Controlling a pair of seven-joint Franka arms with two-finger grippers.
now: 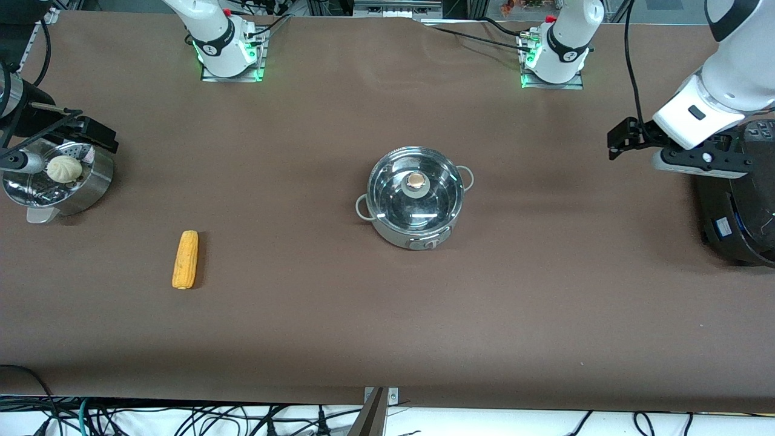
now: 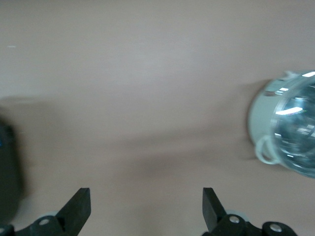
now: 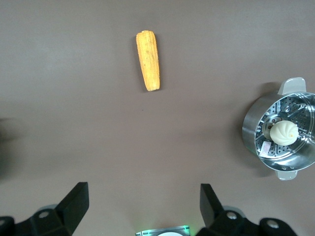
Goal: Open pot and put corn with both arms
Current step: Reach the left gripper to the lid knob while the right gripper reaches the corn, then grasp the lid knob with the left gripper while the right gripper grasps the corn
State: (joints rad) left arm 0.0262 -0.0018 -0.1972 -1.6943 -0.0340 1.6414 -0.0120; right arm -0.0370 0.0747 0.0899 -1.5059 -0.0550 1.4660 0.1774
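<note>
The pot (image 1: 415,206) needs to be opened for the corn. My left gripper will grab the glass lid by its round knob next.
The pot (image 1: 415,206) stands at the middle of the table with its glass lid (image 1: 393,197) on and the tan knob (image 1: 415,180) on top. Part of it shows in the left wrist view (image 2: 288,132). The corn (image 1: 185,259) lies on the table toward the right arm's end, nearer the front camera than the pot, and shows in the right wrist view (image 3: 148,60). My left gripper (image 1: 623,138) (image 2: 146,196) is open and empty, in the air over bare table beside the black cooker. My right gripper (image 1: 91,134) (image 3: 144,194) is open and empty, high up near the steamer basket.
A steel steamer basket (image 1: 91,181) (image 3: 256,123) with a pale bun (image 1: 64,168) (image 3: 284,132) stands at the right arm's end. A large black cooker (image 1: 735,206) (image 2: 7,177) stands at the left arm's end. Brown table lies between corn and pot.
</note>
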